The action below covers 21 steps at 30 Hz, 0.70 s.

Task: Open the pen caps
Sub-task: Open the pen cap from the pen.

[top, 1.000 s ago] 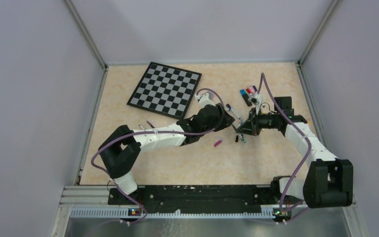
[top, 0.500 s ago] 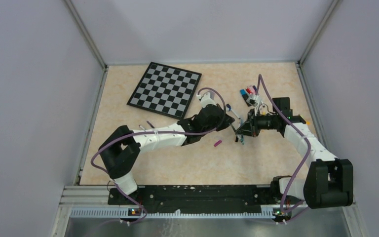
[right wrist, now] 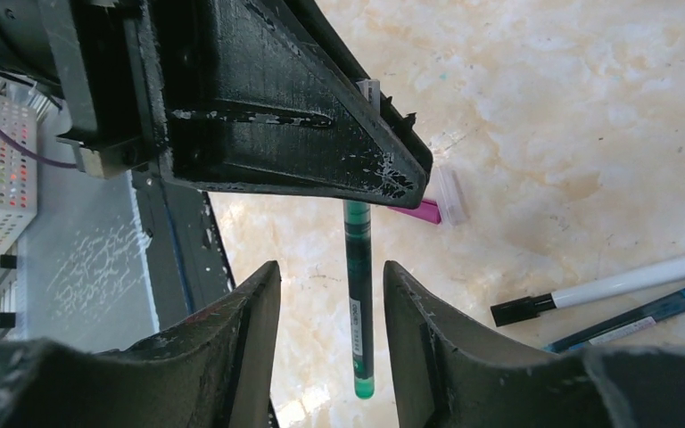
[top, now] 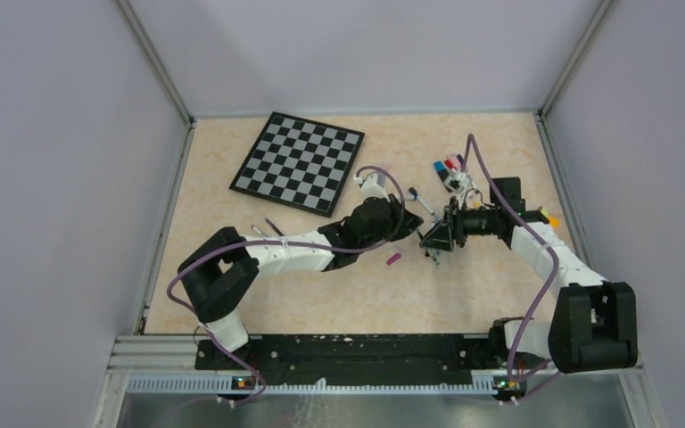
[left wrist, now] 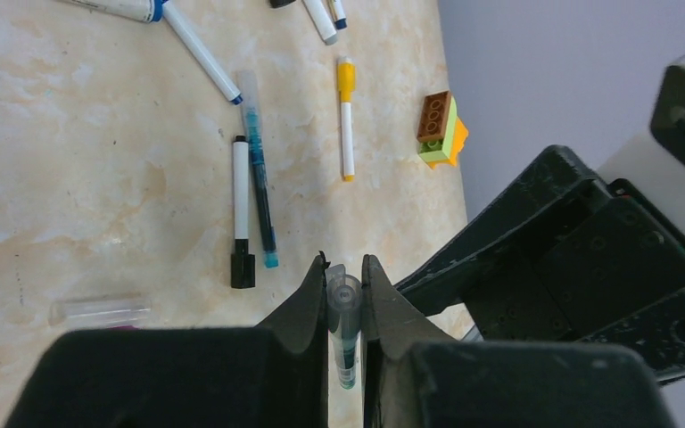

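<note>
My right gripper grabs the green pen by its body (top: 425,242) (right wrist: 359,296) next, to open the cap my left gripper has.
In the left wrist view my left gripper (left wrist: 343,267) is shut on a clear pen cap (left wrist: 344,294). A green pen (left wrist: 347,357) sticks out of that cap. The right wrist view shows the same green pen (right wrist: 358,303) pointing down between the fingers of my right gripper (right wrist: 332,272). That gripper is open, with a gap on each side of the pen. From above, the two grippers meet tip to tip, left gripper (top: 408,228) and right gripper (top: 430,239), over the middle of the table. A loose pink cap (top: 393,259) lies just in front of them.
A chessboard (top: 299,162) lies at the back left. Several pens (top: 450,169) are bunched at the back right. A black-capped white pen (left wrist: 241,201), a blue pen (left wrist: 257,169), a yellow-capped pen (left wrist: 346,116), a brick block (left wrist: 437,129) and a clear cap (left wrist: 100,309) lie nearby.
My left gripper has closed on the clear cap. My right gripper has opened off the green pen's body. Both wrists have shifted slightly left and nearer.
</note>
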### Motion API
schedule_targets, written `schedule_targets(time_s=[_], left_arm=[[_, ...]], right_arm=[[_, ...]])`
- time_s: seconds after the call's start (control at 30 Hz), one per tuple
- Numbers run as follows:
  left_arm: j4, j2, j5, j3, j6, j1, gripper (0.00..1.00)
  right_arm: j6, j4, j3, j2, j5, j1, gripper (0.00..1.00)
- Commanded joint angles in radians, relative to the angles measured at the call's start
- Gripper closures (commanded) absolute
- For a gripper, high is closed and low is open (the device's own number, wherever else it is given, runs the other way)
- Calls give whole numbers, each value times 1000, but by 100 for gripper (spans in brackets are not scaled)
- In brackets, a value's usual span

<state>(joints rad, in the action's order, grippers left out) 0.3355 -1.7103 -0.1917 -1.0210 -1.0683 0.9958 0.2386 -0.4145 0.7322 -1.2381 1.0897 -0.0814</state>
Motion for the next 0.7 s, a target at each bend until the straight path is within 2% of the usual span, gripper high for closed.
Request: schedule_targets(time_s=[0.0,0.13,0.2,0.23,0.27,0.3,0.33,0.5,0.67], left_arm=[[134,48,17,14,27,0,100],[162,55,28,22,33,0,100],[178,58,30,29,33,-1,100],[186,59,31,35,35,-2,100],[196,63,28,39,38,-2,100],[210,68,21,46,43,-2,100],[225,75,7,55,50,-2,100],[343,143,-94,126,95,-37,100],[350,243,-188,175,67,-148,100]], right_arm=[[-11,39,-9,-23,2,-31,55],[0,27,-3,-39,-27,-38,55],[0,28,-4,-41,-30,-46,59],[-2,28,-4,-41,-30,-50,65],[-2,29,-2,-41,-29,-53,76],[-4,28,0,-42,-28,-56,92],[-4,24,2,-43,-28,-58,100],[27,-14,18,-44,-32,-58,100],[71,-59,27,-60,-39,-72,100]])
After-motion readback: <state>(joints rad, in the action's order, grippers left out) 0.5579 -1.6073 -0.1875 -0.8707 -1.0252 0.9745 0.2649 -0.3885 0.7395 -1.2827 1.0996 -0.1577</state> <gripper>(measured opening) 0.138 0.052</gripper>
